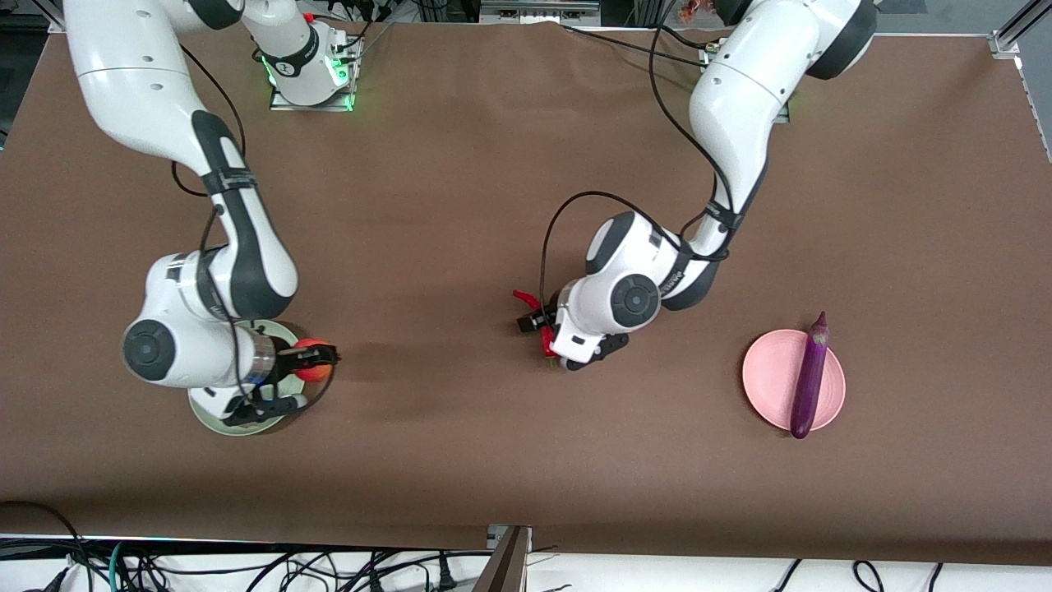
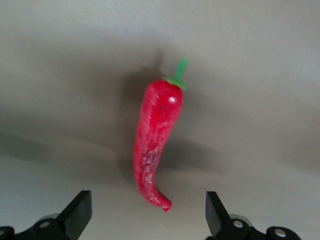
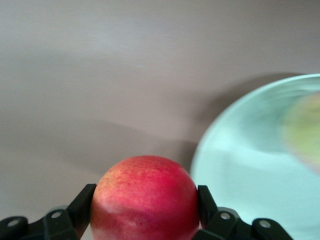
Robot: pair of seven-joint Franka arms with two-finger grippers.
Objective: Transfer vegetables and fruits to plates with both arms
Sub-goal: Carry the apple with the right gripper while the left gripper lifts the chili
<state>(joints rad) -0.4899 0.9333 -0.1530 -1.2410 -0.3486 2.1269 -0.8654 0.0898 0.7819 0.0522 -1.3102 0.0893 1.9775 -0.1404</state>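
My left gripper will bring the red chili pepper onto the pink plate, so next it will grab the pepper by its curved tip [image 2: 156, 199].
My left gripper [image 1: 542, 333] [image 2: 148, 215] hangs open low over the red chili pepper [image 1: 526, 298] [image 2: 157, 135]. The pepper lies on the brown cloth mid-table, its curved tip between the spread fingers. My right gripper [image 1: 316, 362] [image 3: 145, 212] is shut on a round red apple [image 1: 314, 372] [image 3: 145, 192] and holds it over the cloth just off the mint green plate's [image 1: 238, 426] [image 3: 240, 165] rim. A blurred yellowish round thing [image 3: 305, 130] lies on that plate. The purple eggplant [image 1: 809, 378] lies across the pink plate [image 1: 768, 378] from front to back.
The right arm's wrist covers most of the green plate in the front view. Brown cloth covers the whole table. Cables and a metal bracket [image 1: 505, 551] sit along the edge nearest the front camera.
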